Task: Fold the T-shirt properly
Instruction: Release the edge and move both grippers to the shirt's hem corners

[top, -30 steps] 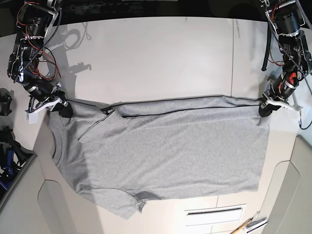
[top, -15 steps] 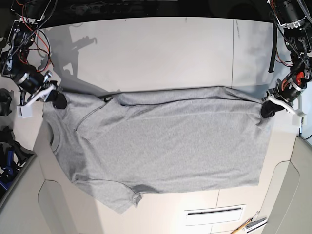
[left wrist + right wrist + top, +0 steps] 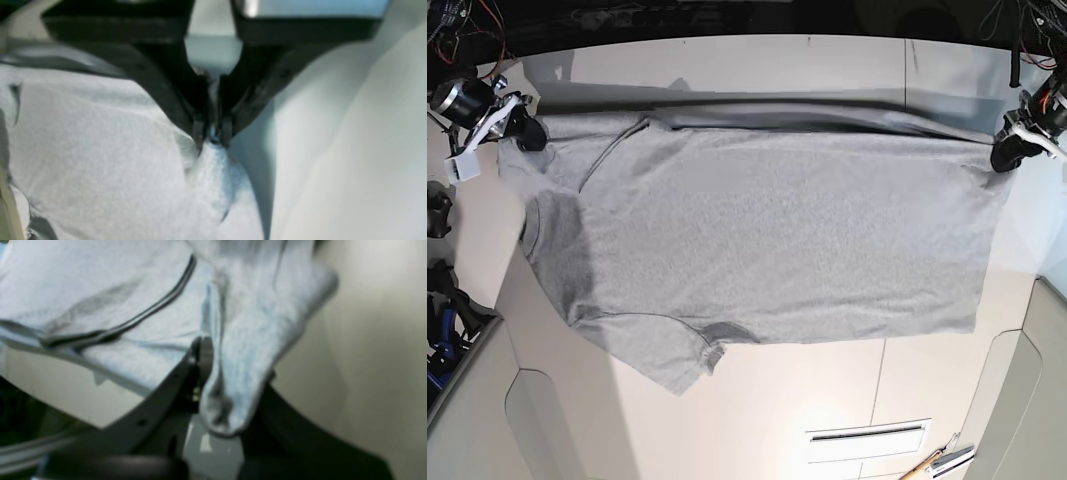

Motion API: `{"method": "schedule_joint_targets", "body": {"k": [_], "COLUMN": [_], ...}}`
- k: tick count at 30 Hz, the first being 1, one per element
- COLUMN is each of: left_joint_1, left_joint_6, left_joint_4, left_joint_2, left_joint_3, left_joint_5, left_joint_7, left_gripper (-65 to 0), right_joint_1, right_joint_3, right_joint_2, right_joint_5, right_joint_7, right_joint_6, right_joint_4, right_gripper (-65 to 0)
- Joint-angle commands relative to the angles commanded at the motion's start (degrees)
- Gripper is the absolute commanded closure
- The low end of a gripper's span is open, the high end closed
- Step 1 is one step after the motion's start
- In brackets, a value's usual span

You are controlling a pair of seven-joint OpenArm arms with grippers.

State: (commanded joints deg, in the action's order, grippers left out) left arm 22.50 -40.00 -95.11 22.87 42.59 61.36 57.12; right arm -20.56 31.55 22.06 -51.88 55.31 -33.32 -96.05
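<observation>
My right gripper holds the T-shirt corner [image 3: 230,416], which hangs short of the table's edge nearest my base, so I should move the T-shirt about 3 cm back toward my base and lower it about 1 cm before releasing it.
The heather-grey T-shirt [image 3: 767,240] is stretched wide, its lower part lying on the white table, plain side showing, neck toward the left, one sleeve [image 3: 672,355] lying at the lower left. My right gripper [image 3: 522,130], at the left of the base view, is shut on the shirt's upper left corner; the wrist view shows cloth [image 3: 233,340] pinched in it. My left gripper [image 3: 1007,152], at the right, is shut on the upper right hem corner; its wrist view shows the fingertips [image 3: 199,131] closed on a fold of fabric [image 3: 133,173].
The white table [image 3: 757,70] runs behind the shirt. A dark edge lies along the top. Black clamps [image 3: 439,300] stand at the far left. A slotted panel [image 3: 867,435] and a tool [image 3: 942,462] lie at the lower right.
Both grippers have risen and moved apart, lifting the shirt's top edge toward the far side. The shirt now hangs wider and flatter.
</observation>
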Motion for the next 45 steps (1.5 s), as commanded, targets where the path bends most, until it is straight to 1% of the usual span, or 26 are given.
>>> {"method": "schedule_joint_targets", "body": {"k": [3,5,9,11,15,16,17,19,20,21,22,23,24,25,28,31,32,33,36,38,40,43,45], "left_joint_1": [2.7,4.2,6.6,6.9,7.0,7.0,7.0,7.0,7.1,7.0,7.0,7.0,7.0,7.0,6.8,6.7,6.7,6.7,6.0,4.8,3.1,0.9,-0.9], "left_joint_6": [0.0,0.0,0.0,0.0,0.0,0.0,0.0,0.0,0.0,0.0,0.0,0.0,0.0,0.0,0.0,0.0,0.0,0.0,0.0,0.0,0.0,0.0,0.0], "left_joint_4": [0.0,0.0,0.0,0.0,0.0,0.0,0.0,0.0,0.0,0.0,0.0,0.0,0.0,0.0,0.0,0.0,0.0,0.0,0.0,0.0,0.0,0.0,0.0], "left_joint_2": [0.0,-0.1,-0.2,-0.2,-0.3,-0.3,-0.3,-0.3,-0.3,-0.3,-0.3,-0.3,-0.3,-0.3,-0.3,-0.3,-0.3,-0.3,-0.1,0.0,0.2,0.8,1.6], "left_joint_3": [0.1,0.1,0.1,0.1,0.1,0.1,0.1,0.1,0.1,0.1,0.1,0.1,0.2,0.5,3.7,7.6,8.4,8.9,9.1,9.1,9.1,9.1,9.1], "left_joint_5": [1.0,1.4,4.9,5.4,5.3,5.3,5.3,5.3,5.3,5.3,5.4,5.4,5.4,5.7,9.2,11.3,11.3,11.3,11.0,10.6,10.4,10.4,9.8], "left_joint_7": [0.2,0.2,0.6,1.9,1.8,1.8,1.8,1.8,1.9,1.9,1.9,1.8,1.8,1.8,1.8,1.9,1.8,1.8,1.6,1.4,1.4,1.4,1.4], "left_gripper": [0.0,0.0,0.0,0.0,0.0,-1.1,-5.8,-17.4,-23.6,-27.9,-30.1,-30.2,-30.2,-30.2,-30.7,-38.9,-40.8,-40.9,-40.9,-40.9,-40.9,-40.9,-40.9], "right_joint_1": [-2.1,-3.0,-4.1,-4.3,-5.0,-5.0,-5.0,-5.0,-5.0,-5.0,-5.0,-5.0,-5.0,-4.8,-4.0,-1.9,-1.1,-0.3,2.7,4.9,6.8,10.6,14.0], "right_joint_3": [0.1,0.1,0.3,0.4,0.4,0.4,0.4,0.4,0.4,0.4,0.4,0.4,0.5,0.9,4.0,8.2,9.1,9.5,9.6,9.6,9.4,8.7,7.5], "right_joint_2": [0.0,0.0,0.0,0.0,0.0,0.0,0.0,0.0,0.0,0.0,0.0,0.0,0.0,0.0,0.0,0.3,0.7,1.3,3.0,3.9,4.7,4.9,4.9], "right_joint_5": [-1.8,-2.1,-2.1,-2.1,-1.9,-1.2,-0.8,-0.8,-0.8,-0.8,-0.8,-0.8,-0.4,-0.1,0.5,0.2,0.2,0.3,0.9,1.6,1.8,3.5,4.7], "right_joint_7": [0.9,0.9,1.2,2.2,1.7,1.7,1.7,1.7,1.7,1.7,1.7,1.4,1.0,0.7,-1.3,-1.5,-1.7,-2.0,-3.5,-4.5,-5.4,-6.7,-8.0], "right_joint_6": [-0.57,-0.55,-0.55,-0.55,-0.55,-0.52,-0.5,-0.35,-0.37,-0.37,-0.37,-0.37,-0.37,-0.35,-0.35,-0.33,-0.33,-0.31,-0.31,0.13,0.13,0.13,0.15], "right_joint_4": [0.0,0.0,0.0,0.0,0.0,0.0,0.0,0.0,0.0,0.0,0.0,0.0,0.0,0.0,0.0,0.0,0.0,0.0,0.0,0.0,0.2,1.4,4.0], "right_gripper": [0.0,0.0,0.0,0.0,0.0,0.0,0.0,0.0,-9.1,-18.3,-25.4,-30.1,-31.5,-31.5,-31.5,-31.5,-31.5,-31.5,-31.5,-31.5,-31.5,-31.5,-31.5]}}
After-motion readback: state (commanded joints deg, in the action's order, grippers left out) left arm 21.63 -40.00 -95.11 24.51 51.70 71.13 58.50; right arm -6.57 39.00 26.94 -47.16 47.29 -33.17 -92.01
